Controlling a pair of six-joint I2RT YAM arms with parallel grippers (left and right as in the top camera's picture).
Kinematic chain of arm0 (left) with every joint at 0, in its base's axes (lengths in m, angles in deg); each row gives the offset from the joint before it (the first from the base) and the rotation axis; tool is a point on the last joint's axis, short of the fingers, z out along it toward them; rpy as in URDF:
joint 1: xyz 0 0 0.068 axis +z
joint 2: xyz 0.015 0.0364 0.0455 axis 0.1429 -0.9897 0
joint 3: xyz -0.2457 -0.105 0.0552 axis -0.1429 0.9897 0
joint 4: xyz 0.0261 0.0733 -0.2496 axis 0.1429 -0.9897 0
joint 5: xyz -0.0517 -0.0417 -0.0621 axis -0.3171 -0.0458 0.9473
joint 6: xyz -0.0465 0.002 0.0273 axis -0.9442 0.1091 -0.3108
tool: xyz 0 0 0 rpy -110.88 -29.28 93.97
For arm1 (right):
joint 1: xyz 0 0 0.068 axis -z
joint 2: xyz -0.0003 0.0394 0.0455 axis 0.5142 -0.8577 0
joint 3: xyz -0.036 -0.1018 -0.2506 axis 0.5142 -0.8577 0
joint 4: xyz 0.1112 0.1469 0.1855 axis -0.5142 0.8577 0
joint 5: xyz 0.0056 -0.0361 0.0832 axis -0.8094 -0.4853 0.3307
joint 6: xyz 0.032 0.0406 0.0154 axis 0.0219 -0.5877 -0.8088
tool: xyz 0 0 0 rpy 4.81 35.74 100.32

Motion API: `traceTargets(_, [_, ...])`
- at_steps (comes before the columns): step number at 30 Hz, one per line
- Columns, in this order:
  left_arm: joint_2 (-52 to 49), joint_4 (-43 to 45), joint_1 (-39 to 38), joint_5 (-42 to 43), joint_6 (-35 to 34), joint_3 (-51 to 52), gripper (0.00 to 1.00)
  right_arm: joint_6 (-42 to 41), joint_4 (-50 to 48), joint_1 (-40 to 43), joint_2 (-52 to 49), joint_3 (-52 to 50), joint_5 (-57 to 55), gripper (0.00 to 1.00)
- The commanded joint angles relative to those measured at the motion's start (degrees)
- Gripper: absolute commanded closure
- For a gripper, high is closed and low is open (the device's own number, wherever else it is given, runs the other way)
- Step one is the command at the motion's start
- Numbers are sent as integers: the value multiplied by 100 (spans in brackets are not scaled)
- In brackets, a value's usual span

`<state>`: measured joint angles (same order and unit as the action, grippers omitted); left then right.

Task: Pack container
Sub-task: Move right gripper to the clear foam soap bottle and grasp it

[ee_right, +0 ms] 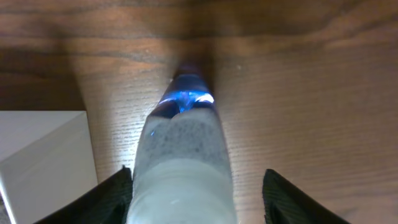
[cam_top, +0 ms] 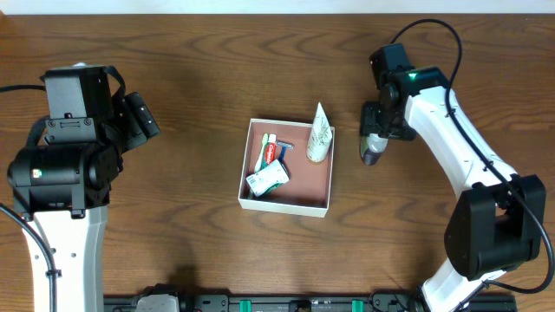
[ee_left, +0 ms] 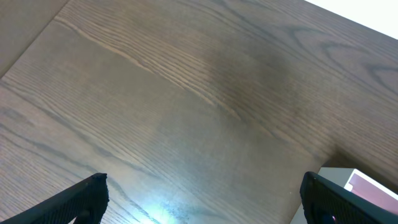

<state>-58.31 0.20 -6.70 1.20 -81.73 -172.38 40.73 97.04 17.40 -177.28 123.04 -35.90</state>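
The frosted bottle would stay on the tabletop if I lifted my right gripper now; one right gripper finger is apart from it.
The container (cam_top: pixel 286 205) is a shallow square box with white walls and a pink-brown inside, at the table's middle. In it lie a red-and-white toothpaste tube (cam_top: pixel 272 153) and a white packet (cam_top: pixel 267 178). A white tube (cam_top: pixel 319 135) leans at its far right corner. My right gripper (cam_top: pixel 373 146) is open to the right of the box, its fingers (ee_right: pixel 199 199) on either side of a frosted bottle with a blue base (ee_right: pixel 183 155) that stands upright on the table. The left finger touches it and the right finger stands apart. My left gripper (cam_top: pixel 143 117) is open and empty at the far left.
The box's white wall shows at the left of the right wrist view (ee_right: pixel 43 155). Its corner shows at the lower right of the left wrist view (ee_left: pixel 341 176). Bare wood lies under the left gripper (ee_left: pixel 199 205).
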Motion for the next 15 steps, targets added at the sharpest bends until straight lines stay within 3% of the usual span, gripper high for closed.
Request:
traceTargets(1, [-2,-13,35,-94,31,-52,2,170,-74,17,-11,-31,186,41])
traceTargets(4, [-2,-13,35,-92,31,-52,2,225,-76,-9,-9,-31,195,49])
traceTargets(6, [-2,-13,35,-92,28,-52,2,227,-59,-9,-9,-31,192,61])
traceTargets(10, [-2,-13,35,-94,28,-50,2,249,15,-22,46,-28,192,70])
traceTargets(15, [-2,-13,35,-94,31,-52,2,356,24,-42,442,-22,190,67])
